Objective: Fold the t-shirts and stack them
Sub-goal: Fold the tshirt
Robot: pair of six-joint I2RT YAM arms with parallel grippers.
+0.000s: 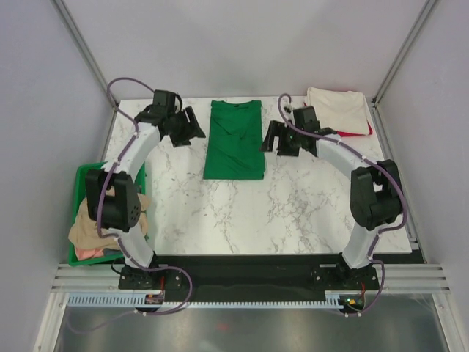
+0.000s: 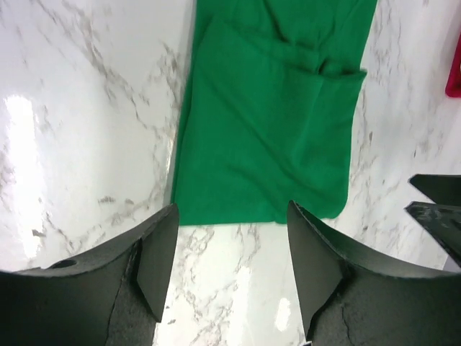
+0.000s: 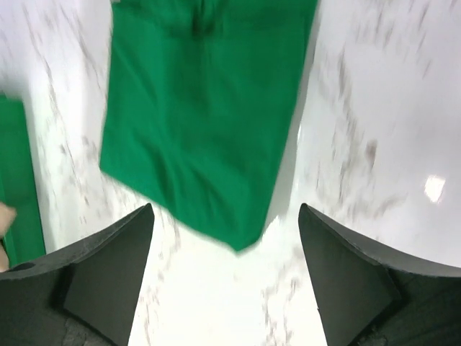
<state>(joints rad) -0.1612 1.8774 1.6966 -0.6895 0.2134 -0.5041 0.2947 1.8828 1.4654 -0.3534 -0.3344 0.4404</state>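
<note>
The green t-shirt has a near-end corner on my right gripper's side, and my right gripper will grab it there next to fold the t-shirt. The t-shirt's other corner is left for my left gripper.
A bright green t-shirt [image 1: 234,139] lies folded into a long strip at the back middle of the marble table; it also shows in the left wrist view [image 2: 274,122] and in the right wrist view [image 3: 202,115]. A cream-white t-shirt [image 1: 338,110] lies folded on a red t-shirt [image 1: 360,133] at the back right. A tan t-shirt [image 1: 91,233] is bunched in the green bin. My left gripper [image 1: 192,129] is open and empty just left of the green shirt. My right gripper [image 1: 272,138] is open and empty just right of it.
The rigid green plastic bin [image 1: 79,180] stands at the table's left edge, partly hidden by the left arm. Grey walls and metal posts enclose the table. The marble table [image 1: 293,213] has bare surface in front of the green shirt.
</note>
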